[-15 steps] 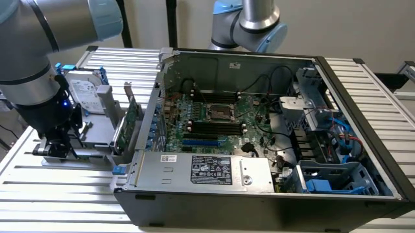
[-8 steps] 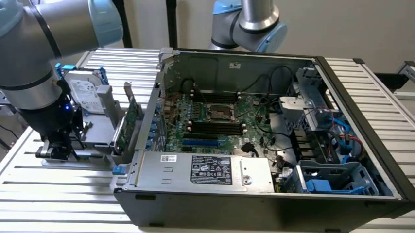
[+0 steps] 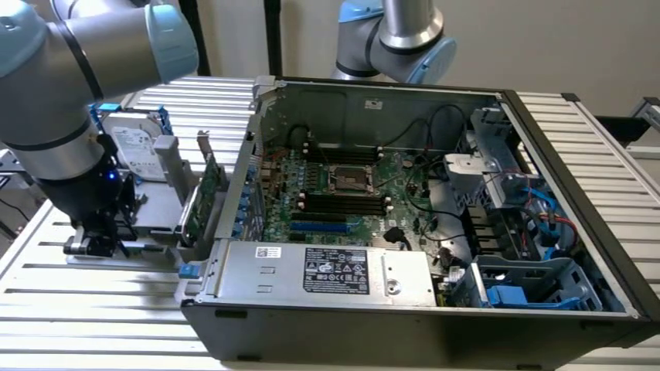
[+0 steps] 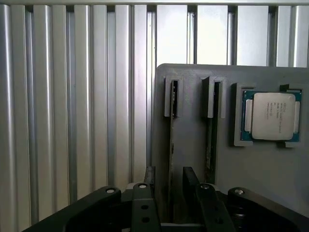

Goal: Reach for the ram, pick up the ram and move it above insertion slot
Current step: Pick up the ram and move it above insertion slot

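Note:
I need to grab the ram by its top long edge (image 4: 170, 180) with my gripper next. That keeps the ram's contact edge free for the insertion slot.
Standing on edge in a slot of the grey holder (image 4: 270, 169), the ram (image 4: 171, 140) appears in the wrist view as a thin dark-green strip. My gripper (image 4: 169, 174) is open, one black finger (image 4: 150, 176) on each side of the stick's near end, with a small gap on both sides. A second stick (image 4: 211, 125) stands in the neighbouring slot. In the exterior view my gripper (image 3: 98, 243) is low over the holder (image 3: 154, 216), at the left of the open computer case (image 3: 413, 232). The motherboard's black memory slots (image 3: 345, 202) lie inside the case.
A processor chip (image 4: 270, 115) rests in a pocket of the holder beside the sticks. A hard drive (image 3: 134, 147) stands at the back end of the holder, and a taller green expansion card (image 3: 212, 185) stands along the holder's edge nearest the case wall. Another arm's base (image 3: 397, 39) rises behind the case. The table is ribbed aluminium.

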You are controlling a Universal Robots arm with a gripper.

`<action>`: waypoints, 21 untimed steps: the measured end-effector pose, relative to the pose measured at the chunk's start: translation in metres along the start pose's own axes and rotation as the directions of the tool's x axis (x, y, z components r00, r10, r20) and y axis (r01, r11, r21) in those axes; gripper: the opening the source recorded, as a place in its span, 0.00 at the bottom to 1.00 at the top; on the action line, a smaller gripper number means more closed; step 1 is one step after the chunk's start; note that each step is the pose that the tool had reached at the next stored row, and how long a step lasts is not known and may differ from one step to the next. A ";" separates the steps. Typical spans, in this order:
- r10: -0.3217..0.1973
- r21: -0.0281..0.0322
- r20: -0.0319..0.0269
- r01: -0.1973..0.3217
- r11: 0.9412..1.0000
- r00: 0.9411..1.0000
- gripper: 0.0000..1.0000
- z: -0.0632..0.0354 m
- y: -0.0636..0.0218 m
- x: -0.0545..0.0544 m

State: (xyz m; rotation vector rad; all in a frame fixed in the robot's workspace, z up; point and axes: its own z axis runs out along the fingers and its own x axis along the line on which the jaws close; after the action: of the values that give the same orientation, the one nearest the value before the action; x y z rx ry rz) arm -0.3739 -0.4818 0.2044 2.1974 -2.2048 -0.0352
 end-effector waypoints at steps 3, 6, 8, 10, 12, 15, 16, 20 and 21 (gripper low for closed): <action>-0.001 0.000 0.000 0.001 1.000 1.000 0.37 0.0015 0.0001 -0.001; -0.001 0.000 0.000 0.001 1.000 1.000 0.37 0.0027 0.0002 -0.001; -0.001 0.000 0.000 0.001 1.000 1.000 0.37 0.0036 0.0003 -0.001; -0.001 0.000 0.000 0.001 1.000 1.000 0.37 0.0050 0.0004 -0.002; -0.001 0.000 0.000 0.001 1.000 1.000 0.37 0.0065 0.0005 -0.002; -0.001 -0.002 0.000 0.001 1.000 1.000 0.37 0.0067 0.0006 -0.002; -0.001 -0.002 0.000 0.001 1.000 1.000 0.35 0.0067 0.0006 -0.002; -0.001 -0.002 0.000 0.001 1.000 1.000 0.22 0.0068 0.0005 -0.002; -0.001 -0.002 0.000 0.001 1.000 1.000 0.15 0.0068 0.0005 -0.002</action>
State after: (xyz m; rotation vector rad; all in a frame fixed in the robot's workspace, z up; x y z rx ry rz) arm -0.3747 -0.4802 0.1976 2.1975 -2.2030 -0.0370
